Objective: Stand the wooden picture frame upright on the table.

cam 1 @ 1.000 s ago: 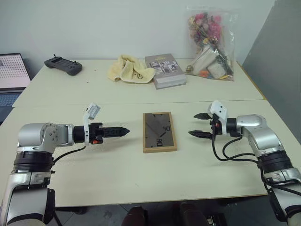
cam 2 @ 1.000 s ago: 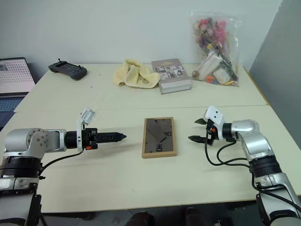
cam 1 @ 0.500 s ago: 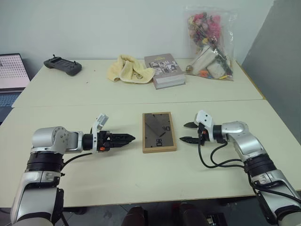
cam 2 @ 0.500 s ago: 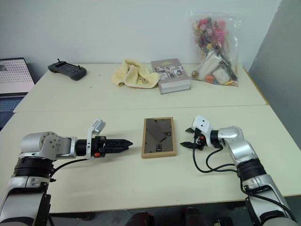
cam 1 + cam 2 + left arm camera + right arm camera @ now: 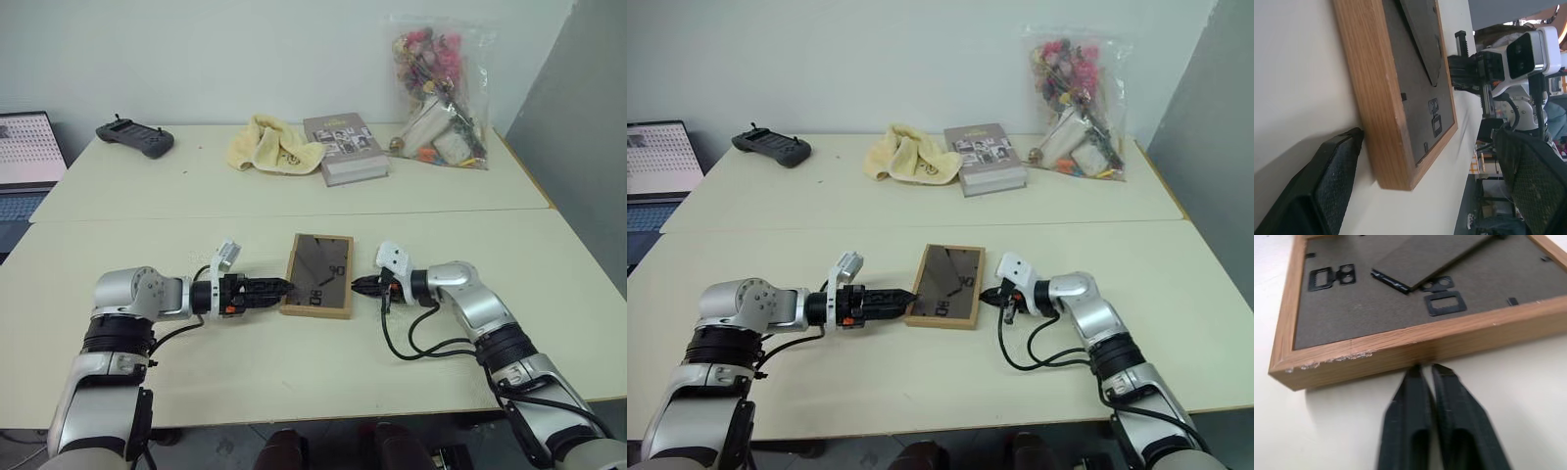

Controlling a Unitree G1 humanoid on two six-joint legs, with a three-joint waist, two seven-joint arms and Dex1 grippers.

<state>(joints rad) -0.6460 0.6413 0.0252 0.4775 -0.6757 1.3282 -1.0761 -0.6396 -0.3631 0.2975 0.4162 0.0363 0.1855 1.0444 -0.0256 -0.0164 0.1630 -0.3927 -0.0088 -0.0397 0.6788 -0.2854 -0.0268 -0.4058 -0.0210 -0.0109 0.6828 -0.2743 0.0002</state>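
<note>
Next, my left gripper grabs the picture frame by its wooden edge near the picture frame's corner (image 5: 286, 303) (image 5: 1389, 149), so the picture frame's fold-out stand stays free to open.
The wooden picture frame (image 5: 315, 276) lies flat on the table (image 5: 245, 362), dark back panel up, its fold-out stand (image 5: 1430, 257) folded against the panel. It sits slightly askew between my two hands. My left gripper (image 5: 282, 287) is open at the frame's left edge. In the left wrist view one finger (image 5: 1327, 186) rests against the wood and the frame's near corner (image 5: 1396, 181) lies between the jaws. My right gripper (image 5: 1426, 369) is shut, holding nothing, with its tips against the frame's right edge.
Along the far half of the table lie a black controller (image 5: 135, 138), a yellow cloth (image 5: 266, 144), a grey book (image 5: 343, 147) and a clear bag of flowers (image 5: 434, 93). A laptop (image 5: 24, 157) stands off the left end. A seam (image 5: 147, 218) crosses the tabletop.
Both grippers have moved inward and down to the frame's sides. The right gripper has shut. The frame has turned slightly and shifted a little to the left.
</note>
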